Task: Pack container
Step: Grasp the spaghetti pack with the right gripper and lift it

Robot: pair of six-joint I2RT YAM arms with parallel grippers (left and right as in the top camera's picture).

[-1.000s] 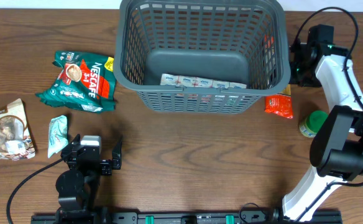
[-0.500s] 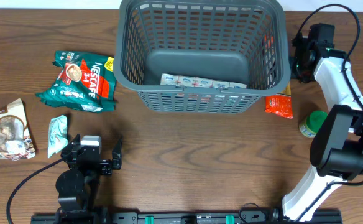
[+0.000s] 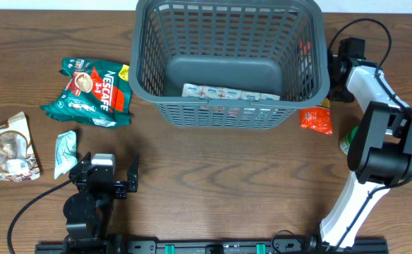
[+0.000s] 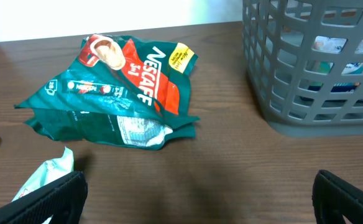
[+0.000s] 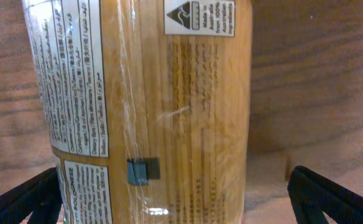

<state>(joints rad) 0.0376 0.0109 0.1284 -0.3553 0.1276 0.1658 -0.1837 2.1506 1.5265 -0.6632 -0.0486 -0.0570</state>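
My right gripper closes next, since the yellow printed packet's long sides lie between its fingers. Closing now would catch the packet.
The container [image 3: 227,101] is a dark grey lattice basket at the table's far middle, and it also shows in the left wrist view [image 4: 306,93]. A row of white packets [image 3: 231,93] lies on its floor. My right gripper [image 3: 335,70] is by the basket's right wall. In the right wrist view it [image 5: 175,199] is open, with a yellow printed packet [image 5: 169,93] between its fingers and a gap on the right side. My left gripper [image 3: 107,178] is open and empty, raised at the front left, over bare wood [image 4: 197,199].
A green and red Nescafe bag [image 3: 89,92] [image 4: 125,87], a small white-green packet [image 3: 65,152] [image 4: 45,177] and a crumpled brown-white packet [image 3: 8,148] lie at the left. An orange packet [image 3: 316,120] and a green-lidded jar [image 3: 348,143] are to the right of the basket.
My right arm has moved down and slightly sideways, closer to the basket's right wall. The left arm has not moved.
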